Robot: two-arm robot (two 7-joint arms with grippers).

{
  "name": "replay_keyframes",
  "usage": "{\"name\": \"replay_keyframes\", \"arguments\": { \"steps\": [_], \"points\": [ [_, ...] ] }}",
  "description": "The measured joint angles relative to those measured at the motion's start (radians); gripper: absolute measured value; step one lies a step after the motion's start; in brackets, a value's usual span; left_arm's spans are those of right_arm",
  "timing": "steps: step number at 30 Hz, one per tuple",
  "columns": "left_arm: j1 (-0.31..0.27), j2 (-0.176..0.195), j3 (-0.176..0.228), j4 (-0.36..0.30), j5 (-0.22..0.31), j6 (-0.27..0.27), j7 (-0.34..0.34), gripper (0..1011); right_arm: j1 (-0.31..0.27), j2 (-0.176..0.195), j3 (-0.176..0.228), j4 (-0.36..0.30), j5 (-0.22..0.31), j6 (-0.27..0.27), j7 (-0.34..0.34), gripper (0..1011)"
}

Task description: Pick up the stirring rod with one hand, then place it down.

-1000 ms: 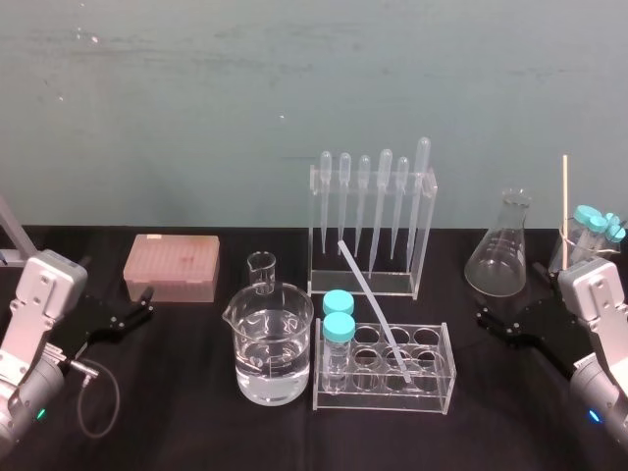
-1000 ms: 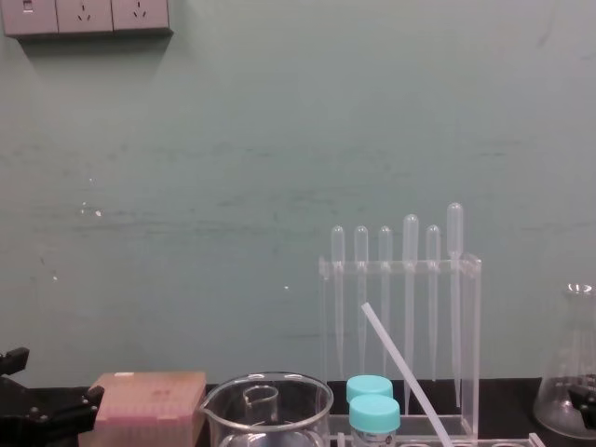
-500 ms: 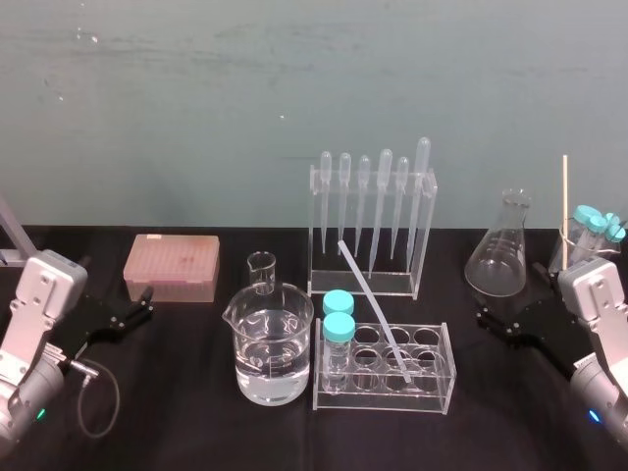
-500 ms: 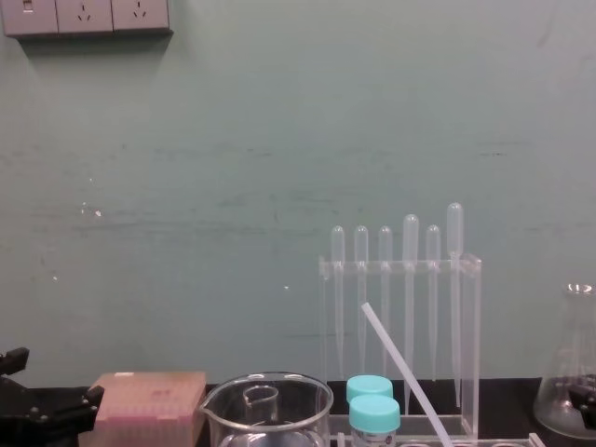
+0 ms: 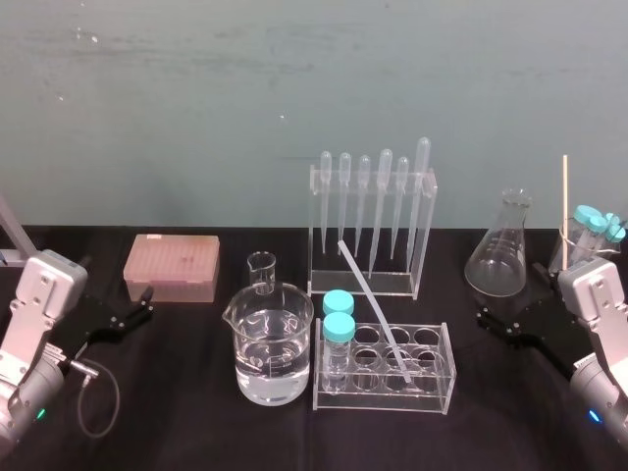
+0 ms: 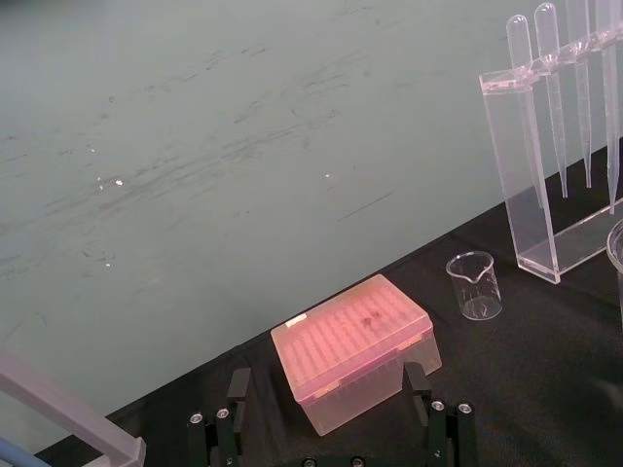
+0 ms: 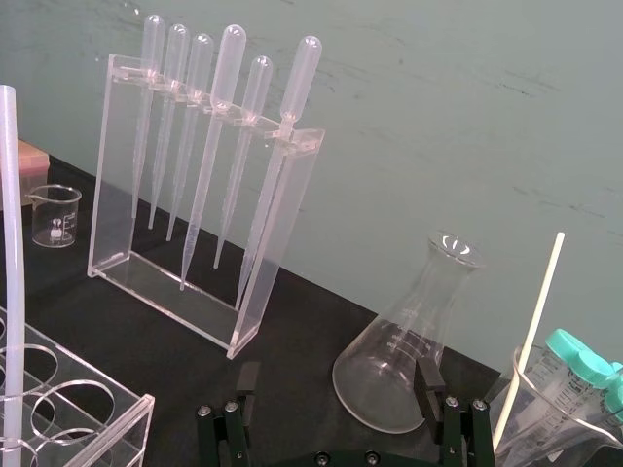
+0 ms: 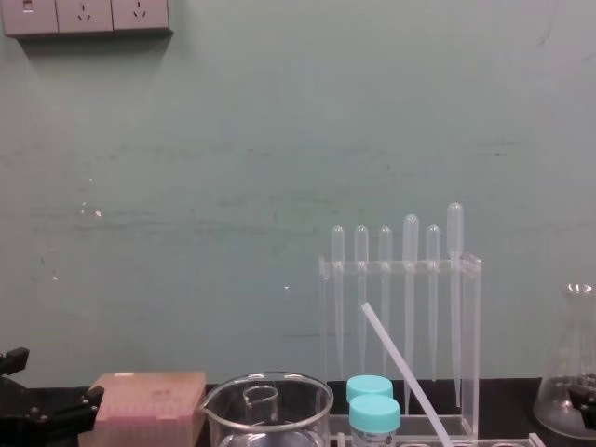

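The stirring rod should be lifted out of the clear tube rack next, so my right gripper should grab the rod by its upper end.
The stirring rod is a thin translucent-white stick leaning in the clear tube rack, its top tilted back and left toward the pipette stand; it also shows as the stirring rod and the stirring rod. My right gripper rests low at the table's right, open and empty, well right of the rack, facing the conical flask. My left gripper sits at the far left, open, with the pink box ahead of it.
A pipette stand is behind the rack. A water-filled beaker and a small beaker stand left of it, two teal-capped vials in the rack's left end. At right, a beaker holds capped tubes and a cream stick.
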Motion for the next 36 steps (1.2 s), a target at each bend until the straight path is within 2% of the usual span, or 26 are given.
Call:
{"name": "replay_keyframes", "arguments": {
  "steps": [19,21,22,23,25,26,29,33,36],
  "points": [
    [0.0,0.0,0.0,0.0,0.0,0.0,0.0,1000,0.004,-0.001,0.004,0.004,-0.002,-0.002,0.01,1003],
    [0.0,0.0,0.0,0.0,0.0,0.0,0.0,1000,0.011,-0.008,0.018,0.003,0.024,0.003,0.039,1003],
    [0.0,0.0,0.0,0.0,0.0,0.0,0.0,1000,0.016,-0.015,0.029,-0.003,0.059,0.016,0.068,1003],
    [0.0,0.0,0.0,0.0,0.0,0.0,0.0,1000,0.016,-0.015,0.029,-0.003,0.059,0.016,0.068,1003],
    [0.0,0.0,0.0,0.0,0.0,0.0,0.0,1000,0.028,-0.034,0.054,-0.032,0.143,0.067,0.135,1003],
    [0.0,0.0,0.0,0.0,0.0,0.0,0.0,1000,0.028,-0.034,0.054,-0.032,0.143,0.067,0.135,1003],
    [0.0,0.0,0.0,0.0,0.0,0.0,0.0,1000,0.044,-0.056,0.074,-0.076,0.225,0.135,0.203,1003],
    [0.0,0.0,0.0,0.0,0.0,0.0,0.0,1000,0.056,-0.074,0.083,-0.115,0.281,0.189,0.26,1003],
    [0.0,0.0,0.0,0.0,0.0,0.0,0.0,1000,0.065,-0.081,0.079,-0.138,0.292,0.211,0.294,1003]
  ]
}}
